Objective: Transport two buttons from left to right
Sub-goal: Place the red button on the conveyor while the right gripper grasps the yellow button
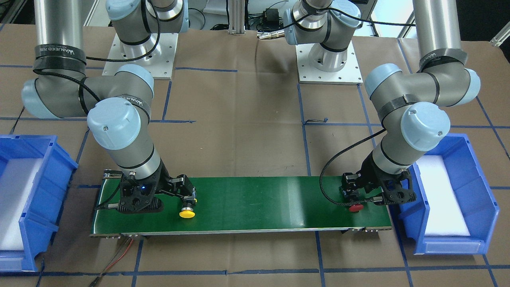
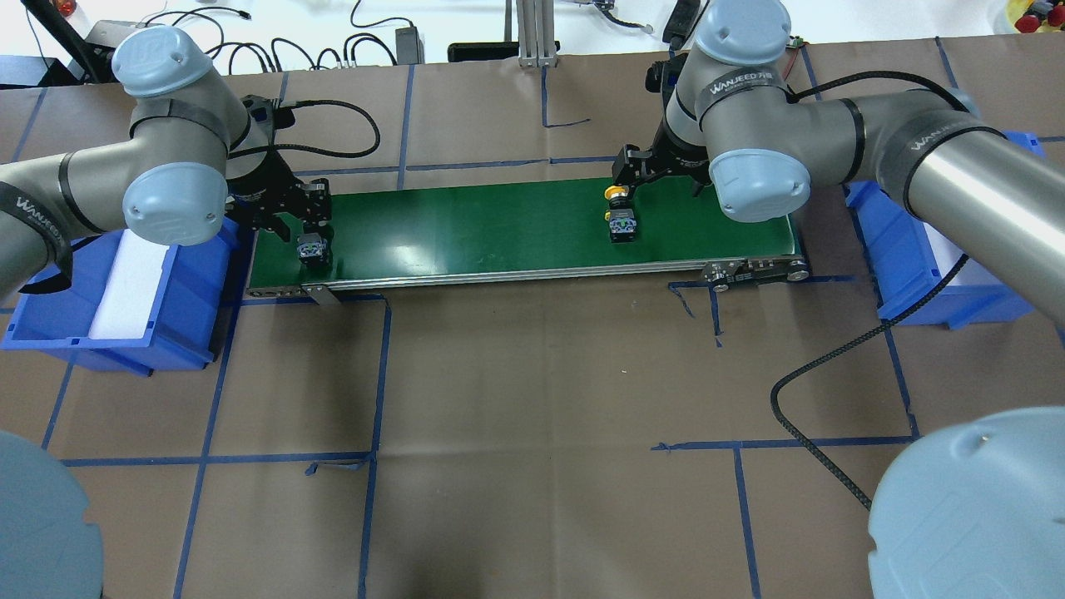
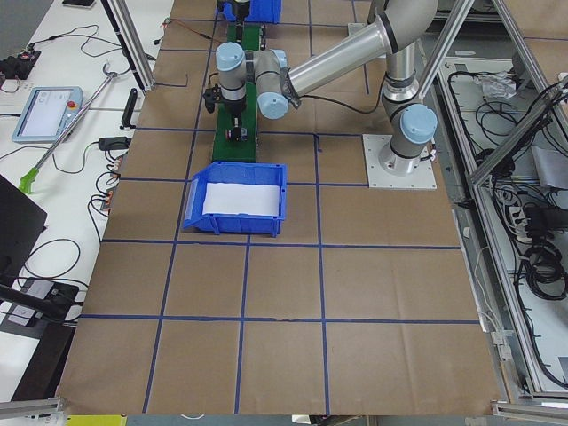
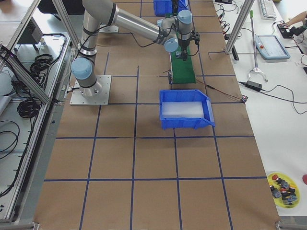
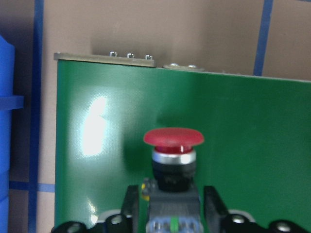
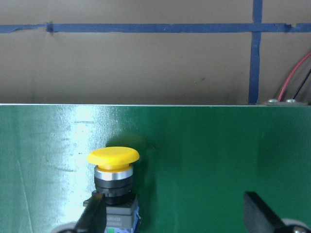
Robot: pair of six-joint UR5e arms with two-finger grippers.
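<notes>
My right gripper will take the yellow-capped button by its black body (image 1: 188, 200) next. It can then carry the button over to its bin (image 1: 21, 201).
The red-capped button (image 5: 173, 138) lies at the left end of the green conveyor belt (image 2: 466, 225); it also shows in the front view (image 1: 356, 207). My left gripper (image 5: 170, 194) is low on the belt, its fingers (image 5: 132, 199) just clear of both sides of the button's black body. The yellow-capped button (image 6: 113, 158) lies on the belt towards its right end, seen from overhead too (image 2: 622, 223). My right gripper (image 6: 175, 211) is wide open over it, one finger (image 6: 95, 213) beside the button's body, the other far off.
A blue bin with white foam (image 2: 50, 333) stands off the belt's left end and another (image 2: 915, 283) off its right end. Blue tape lines cross the brown paper tabletop. A yellow dish of spare parts (image 4: 283, 187) sits on a side table.
</notes>
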